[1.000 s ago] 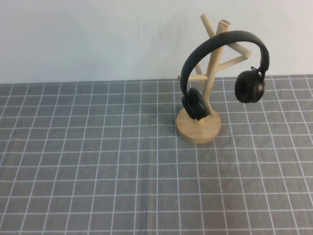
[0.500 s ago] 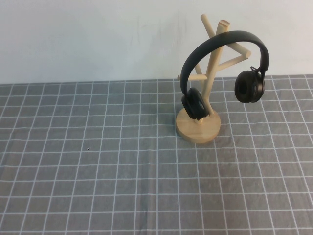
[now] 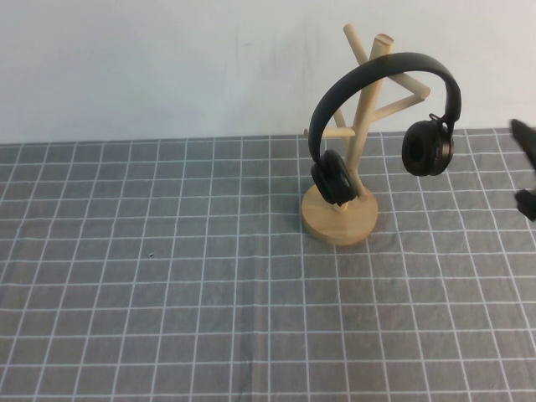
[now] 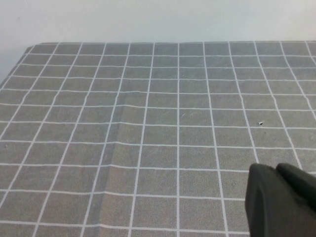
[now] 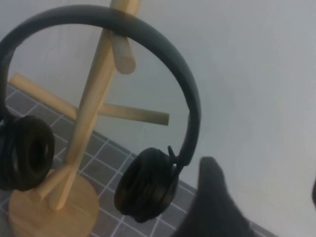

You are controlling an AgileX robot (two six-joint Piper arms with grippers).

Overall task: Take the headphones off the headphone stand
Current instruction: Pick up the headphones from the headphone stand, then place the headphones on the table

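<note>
My right gripper grabs the headphones by the free-hanging side of the headband [image 3: 453, 92] [image 5: 192, 111] next, since the wooden pegs crowd the top of the headphones.
The black headphones [image 3: 381, 71] hang by their headband over the top pegs of the light wooden headphone stand [image 3: 339, 219] at the back right of the table. One ear cup [image 3: 332, 177] rests by the pole above the disc base, the other [image 3: 427, 149] hangs free on the right. My right gripper [image 3: 523, 167] is at the right edge, open and empty, a short way right of the free ear cup. In the right wrist view the headphones [image 5: 148, 185] and stand [image 5: 91, 108] are close ahead of the open right gripper [image 5: 264, 190]. My left gripper [image 4: 274, 170] is shut and empty over bare cloth.
A grey cloth with a white grid [image 3: 167, 293] covers the table. A white wall [image 3: 151, 67] stands right behind the stand. A fold in the cloth [image 4: 116, 148] runs across the left wrist view.
My right gripper has come into the high view at the right edge, near the free ear cup. The headphones and stand have not moved.
</note>
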